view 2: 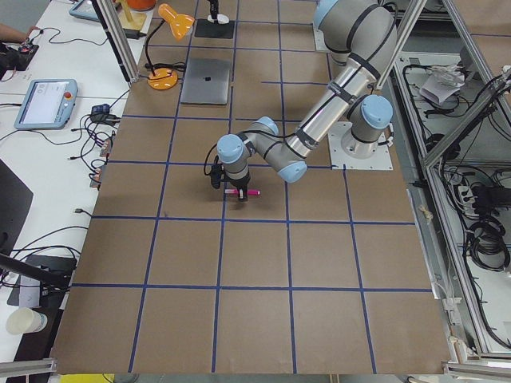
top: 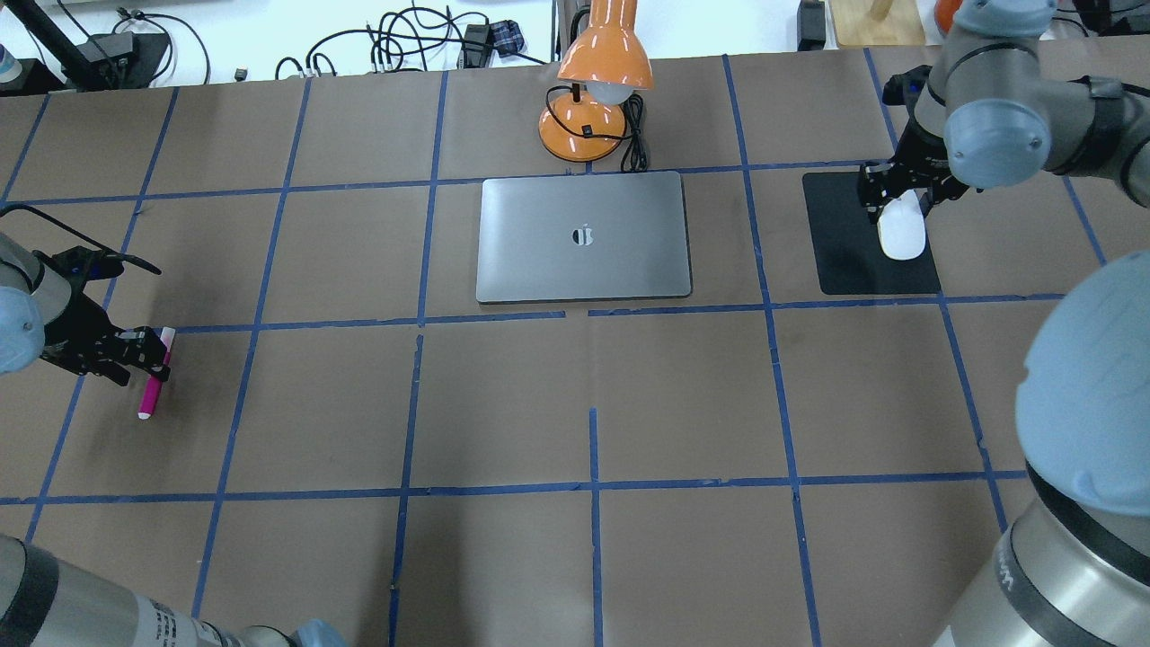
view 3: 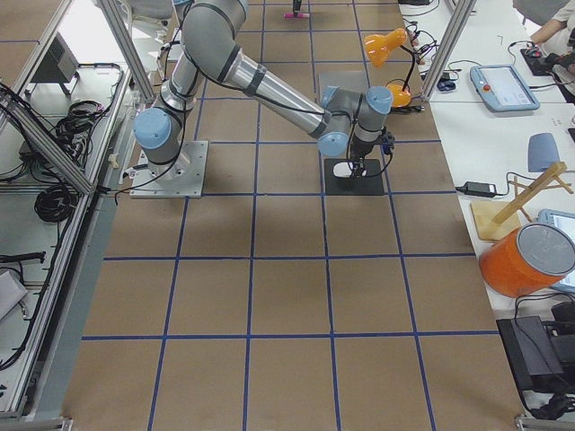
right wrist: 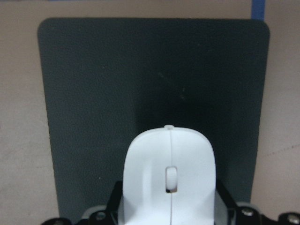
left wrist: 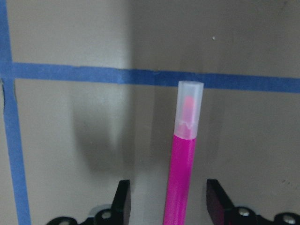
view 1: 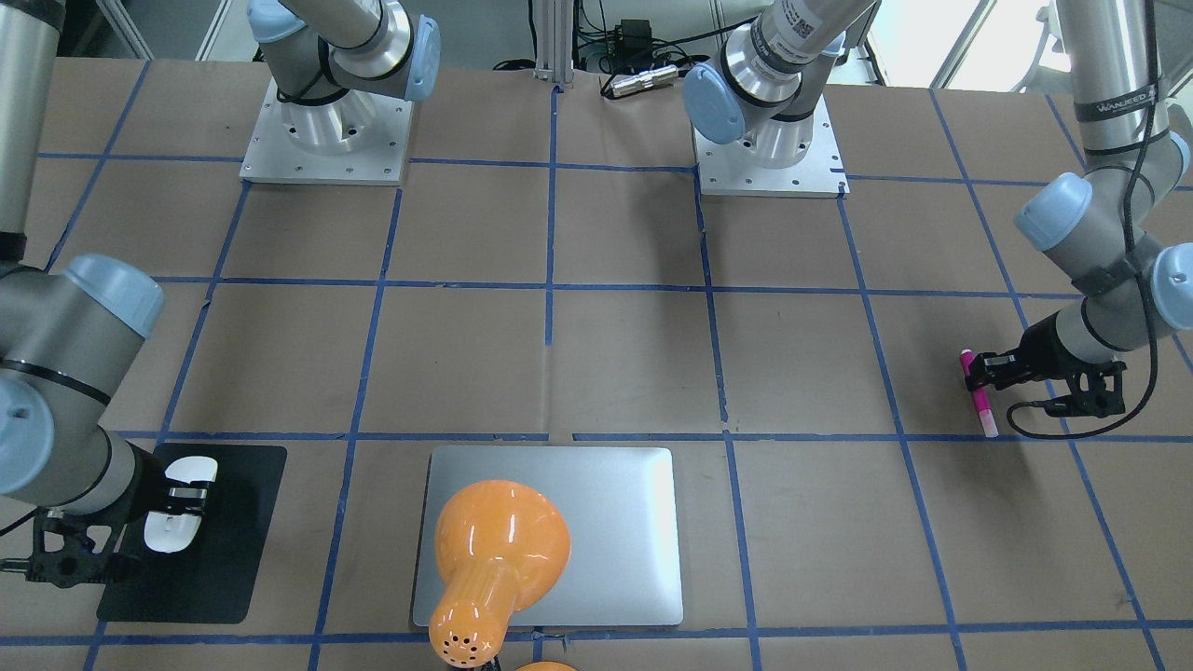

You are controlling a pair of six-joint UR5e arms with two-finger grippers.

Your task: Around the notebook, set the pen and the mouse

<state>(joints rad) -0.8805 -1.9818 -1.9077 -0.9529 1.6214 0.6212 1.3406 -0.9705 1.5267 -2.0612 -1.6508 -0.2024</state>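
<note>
My left gripper will place the pen beside the notebook (view 1: 615,526), so it will next grab the magenta pen's body (view 1: 975,386).
The magenta pen (view 1: 980,403) lies flat on the brown table far out on my left side, and its pale cap (left wrist: 190,110) points away from the wrist. My left gripper (view 1: 971,368) is low over the pen's rear half. It is open, with a finger on each side and a gap to both. The white mouse (top: 901,235) is held just above a black mat (top: 840,243). My right gripper (top: 903,196) straddles the back of the mouse (right wrist: 168,173), closed on it, with its fingers close against the sides. The silver notebook (top: 584,270) lies closed at the table's far middle, away from both grippers.
An orange desk lamp (top: 602,63) stands just beyond the notebook, and its shade (view 1: 499,540) hangs over the notebook's front-view left part. Blue tape lines grid the brown table. Both arm bases (view 1: 326,140) stand at the robot's side.
</note>
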